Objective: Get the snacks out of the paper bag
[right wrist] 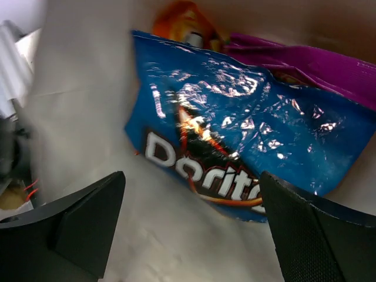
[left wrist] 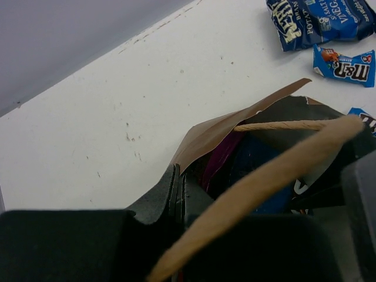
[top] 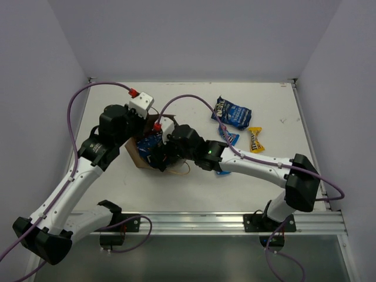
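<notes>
My right gripper needs to move toward the Doritos bag before it closes on it, because its lettering point(right wrist: 202, 176) is still beyond my fingers, which are on either side of pale paper.
The brown paper bag point(top: 134, 154) sits left of centre, its mouth facing the right arm. My left gripper point(top: 143, 130) is shut on the bag's rim point(left wrist: 235, 126), with the jaws pressed together on the paper in the left wrist view point(left wrist: 178, 176); a loop handle point(left wrist: 282, 170) crosses in front. My right gripper point(top: 157, 154) is open inside the bag mouth, its fingers point(right wrist: 88, 223) spread before a blue Doritos bag point(right wrist: 235, 135). A purple bag point(right wrist: 317, 67) and an orange packet point(right wrist: 188, 20) lie behind it.
On the table to the right lie a blue chip bag point(top: 233, 113), a small blue candy pack point(top: 230, 138) and a yellow candy pack point(top: 255, 138). The chip bag point(left wrist: 320, 20) and blue pack point(left wrist: 346, 63) also show in the left wrist view. White walls enclose the table.
</notes>
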Controlling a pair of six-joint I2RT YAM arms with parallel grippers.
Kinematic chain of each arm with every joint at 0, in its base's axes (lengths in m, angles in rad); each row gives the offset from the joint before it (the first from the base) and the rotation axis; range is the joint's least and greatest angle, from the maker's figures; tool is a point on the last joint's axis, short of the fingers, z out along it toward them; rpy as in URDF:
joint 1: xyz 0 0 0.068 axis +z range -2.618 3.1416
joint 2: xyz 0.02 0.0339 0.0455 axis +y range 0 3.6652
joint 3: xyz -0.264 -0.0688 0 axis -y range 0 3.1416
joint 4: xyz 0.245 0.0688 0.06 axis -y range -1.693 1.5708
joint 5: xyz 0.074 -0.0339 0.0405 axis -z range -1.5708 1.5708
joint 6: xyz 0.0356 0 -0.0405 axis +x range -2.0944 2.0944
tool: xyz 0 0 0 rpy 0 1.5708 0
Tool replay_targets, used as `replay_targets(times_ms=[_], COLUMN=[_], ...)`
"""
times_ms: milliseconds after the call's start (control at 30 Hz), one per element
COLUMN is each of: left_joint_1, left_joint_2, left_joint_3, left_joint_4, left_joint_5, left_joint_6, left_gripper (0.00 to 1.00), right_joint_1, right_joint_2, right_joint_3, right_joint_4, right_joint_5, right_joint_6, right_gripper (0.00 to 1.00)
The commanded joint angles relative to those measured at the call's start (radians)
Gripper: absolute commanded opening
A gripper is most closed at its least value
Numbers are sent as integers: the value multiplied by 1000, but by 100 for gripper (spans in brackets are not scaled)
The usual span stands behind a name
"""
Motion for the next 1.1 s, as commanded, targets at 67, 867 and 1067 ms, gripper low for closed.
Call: replay_targets(times_ms=[67,867,1067], left_joint_1=[-2,-2,-2], left_joint_2=[-28,-29,-24], left_joint_3=[-9,-9,-9], left_joint_4=[73,54,54], left_joint_5=[46,12,-16], left_joint_6=[-45,-13,-10], left_gripper=[0,0,0], right_joint_1=[4,4,4], right_joint_2=[70,-162,-254], right_joint_3=[25,20,29], right_joint_4=[96,41,33], right_joint_5=[110,152,152], right_joint_6=[39,-112,-142], right_gripper=[99,0,0])
